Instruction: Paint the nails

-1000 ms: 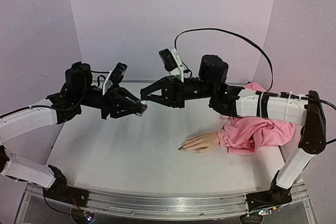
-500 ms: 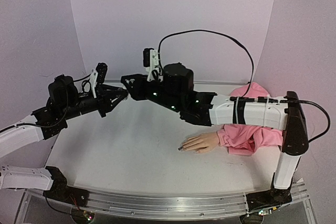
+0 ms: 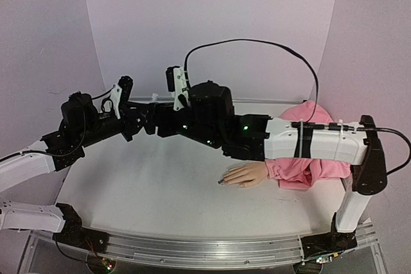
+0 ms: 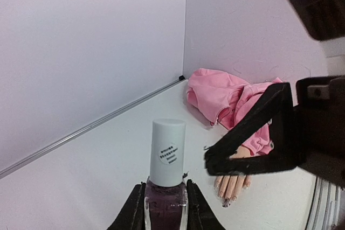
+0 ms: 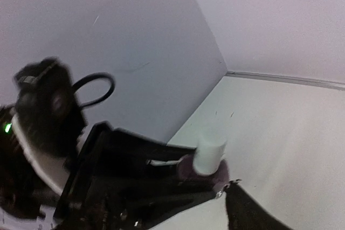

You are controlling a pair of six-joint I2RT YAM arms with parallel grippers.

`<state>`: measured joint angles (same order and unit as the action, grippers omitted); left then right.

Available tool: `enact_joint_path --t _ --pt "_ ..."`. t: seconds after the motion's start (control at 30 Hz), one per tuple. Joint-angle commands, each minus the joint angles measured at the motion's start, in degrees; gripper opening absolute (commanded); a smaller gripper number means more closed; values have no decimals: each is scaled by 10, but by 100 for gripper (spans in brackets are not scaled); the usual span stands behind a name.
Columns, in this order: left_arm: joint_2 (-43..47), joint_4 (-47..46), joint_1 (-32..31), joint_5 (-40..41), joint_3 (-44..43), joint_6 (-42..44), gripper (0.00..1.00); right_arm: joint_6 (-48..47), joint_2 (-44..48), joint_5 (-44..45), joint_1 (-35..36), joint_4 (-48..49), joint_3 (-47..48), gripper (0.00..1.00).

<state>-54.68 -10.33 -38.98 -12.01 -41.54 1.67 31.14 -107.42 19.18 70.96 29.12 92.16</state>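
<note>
I need to grab the polish bottle by its white cap [image 3: 155, 97] [image 5: 209, 154] with my right gripper next and twist it, while my left gripper holds the bottle's body.
A small bottle of dark purple polish [image 4: 164, 200] with a white cap [image 4: 167, 152] stands upright in my left gripper [image 4: 166, 200], which is shut on its glass body. My right gripper [image 5: 183, 192] is open; one black finger [image 4: 253, 144] hangs just right of the cap without touching it. In the blurred right wrist view the cap [image 5: 209, 154] sits ahead of one finger [image 5: 250, 214]. From above, both grippers [image 3: 146, 122] [image 3: 162, 122] meet at the table's back left. The mannequin hand [image 3: 244, 174] lies flat, its nails [image 4: 232, 189] pale except one dark nail [image 4: 226, 202].
The pink sleeve [image 3: 311, 162] is bunched at the right of the table behind the mannequin hand. White walls close in the back and both sides. The right arm's forearm [image 3: 308, 139] stretches across above the sleeve and the hand.
Both grippers have moved left, from mid-table to the back left, the right arm stretching across. The right jaws have opened; the left still grips the bottle.
</note>
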Motion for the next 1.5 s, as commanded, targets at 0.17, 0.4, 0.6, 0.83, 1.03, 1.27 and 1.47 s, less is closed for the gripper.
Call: enact_joint_path --t 0.17,0.4,0.6,0.83,1.03,1.27,1.47 --pt "-43 -59 3 -218 -62 -38 0 -110 158 -437 -126 0 -114 98" --pt "-125 -59 3 -482 -123 -88 0 -201 196 -609 -149 8 -175 80" --pt "-136 -60 3 -541 -130 -89 0 -192 207 -626 -149 50 -194 58" --pt "-137 -62 2 -555 -130 -89 0 -157 182 -649 -148 85 -168 50" --pt "-135 -62 1 -553 -129 -88 0 -133 161 -680 -148 114 -149 38" --pt "-133 -62 1 -550 -128 -88 0 -122 147 -703 -149 126 -145 28" --pt "-134 -62 1 -550 -129 -89 0 -122 140 -702 -148 128 -144 17"
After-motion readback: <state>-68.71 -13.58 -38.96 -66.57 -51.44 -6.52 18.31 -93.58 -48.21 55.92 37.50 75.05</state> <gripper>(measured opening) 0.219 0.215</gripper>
